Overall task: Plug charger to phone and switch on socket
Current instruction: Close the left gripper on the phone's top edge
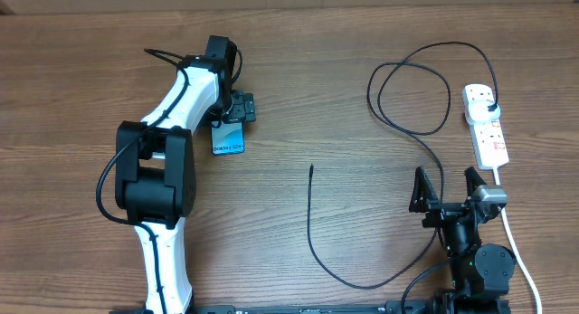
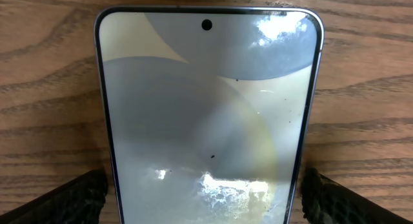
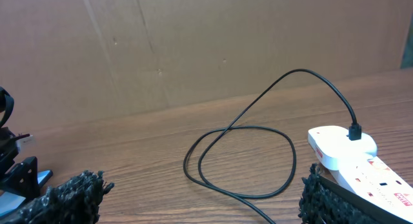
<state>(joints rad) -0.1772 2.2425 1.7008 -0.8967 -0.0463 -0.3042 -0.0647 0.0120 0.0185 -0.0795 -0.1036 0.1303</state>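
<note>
My left gripper should close on the phone now, since its fingertips are down beside the phone's long edges, level with its sides. Closing now would hold the phone.
The phone (image 1: pixel 230 140) lies flat on the wooden table at the left, its light blue screen up. My left gripper (image 1: pixel 237 109) hangs over its far end, open. In the left wrist view the phone (image 2: pixel 206 108) fills the picture, and the left gripper (image 2: pixel 203 180) straddles it with a finger outside each long edge. The charger (image 1: pixel 412 79) loops across the right half, its black plug in the socket (image 1: pixel 486 126) and its free tip (image 1: pixel 311 168) lying mid-table. My right gripper (image 1: pixel 446 189) stands open near the front right, empty, with the charger (image 3: pixel 303 71) and socket (image 3: pixel 342 150) ahead of it.
The socket's white cord (image 1: pixel 516 243) runs past the right arm toward the front edge. A cardboard wall (image 3: pixel 193 43) stands behind the table. My left arm (image 1: pixel 163 169) stretches over the table's left part.
</note>
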